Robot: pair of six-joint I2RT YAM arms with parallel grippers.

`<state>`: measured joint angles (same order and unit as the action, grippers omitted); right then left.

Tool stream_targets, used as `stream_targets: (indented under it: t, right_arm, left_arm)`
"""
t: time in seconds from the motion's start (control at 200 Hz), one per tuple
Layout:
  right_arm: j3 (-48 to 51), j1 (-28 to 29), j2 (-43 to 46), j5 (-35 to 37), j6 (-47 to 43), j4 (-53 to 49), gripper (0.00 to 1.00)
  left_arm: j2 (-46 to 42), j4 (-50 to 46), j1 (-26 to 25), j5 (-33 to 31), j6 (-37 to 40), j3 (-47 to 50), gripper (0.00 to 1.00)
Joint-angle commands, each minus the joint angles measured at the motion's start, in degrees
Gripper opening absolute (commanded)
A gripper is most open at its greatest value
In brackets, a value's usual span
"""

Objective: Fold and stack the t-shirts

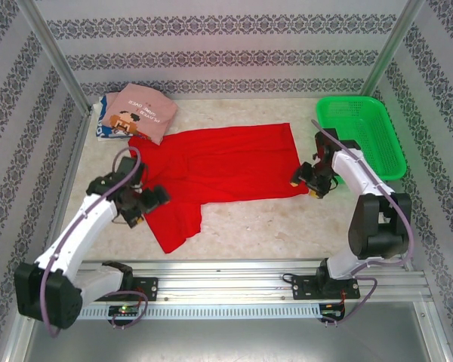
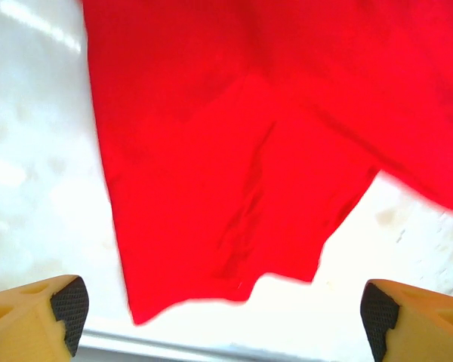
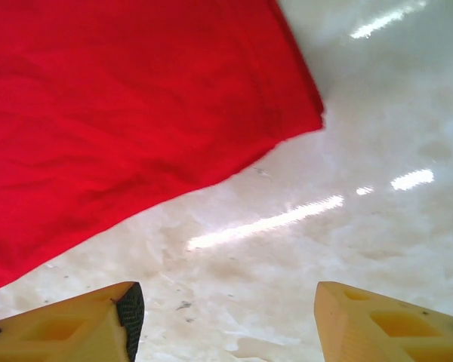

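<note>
My left gripper grabs the sleeve by its outer end corner [image 1: 167,250] [image 2: 140,316] next, to fold the red t-shirt's near sleeve over the t-shirt's body.
The bright red t-shirt [image 1: 226,167] lies spread flat across the middle of the table, with one sleeve pointing toward the near edge. At its left edge hovers my left gripper [image 1: 160,198], open and holding nothing. In the left wrist view the red t-shirt's sleeve [image 2: 241,166] lies beyond the wide-apart jaws of the left gripper [image 2: 223,317]. My right gripper [image 1: 306,183] stands open at the shirt's near right corner. In the right wrist view the red t-shirt [image 3: 121,113] ends short of the right gripper [image 3: 226,317], with bare table between the fingers. A folded dusty-pink t-shirt [image 1: 142,111] rests on a white-blue t-shirt [image 1: 103,127] at the back left.
A green mesh basket [image 1: 360,134] stands at the back right, just behind the right arm. Patterned walls and metal posts close in the table on three sides. The rail with the arm bases runs along the near edge.
</note>
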<state>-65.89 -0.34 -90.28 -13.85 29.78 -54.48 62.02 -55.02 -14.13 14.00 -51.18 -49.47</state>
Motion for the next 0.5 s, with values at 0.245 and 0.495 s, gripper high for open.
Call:
stream_targets:
  t: [0.245, 0.495]
  right_arm:
    - [2.8, -4.9, -5.5, -2.0, 2.1, 12.5, 0.57]
    - [0.6, -5.5, -7.9, -2.7, 0.8, 12.4, 0.58]
  left_arm:
    - [1.2, 1.2, -10.9, 0.1, -12.3, 6.7, 0.88]
    - [-0.2, -4.6, -16.5, 2.3, -15.2, 8.6, 0.83]
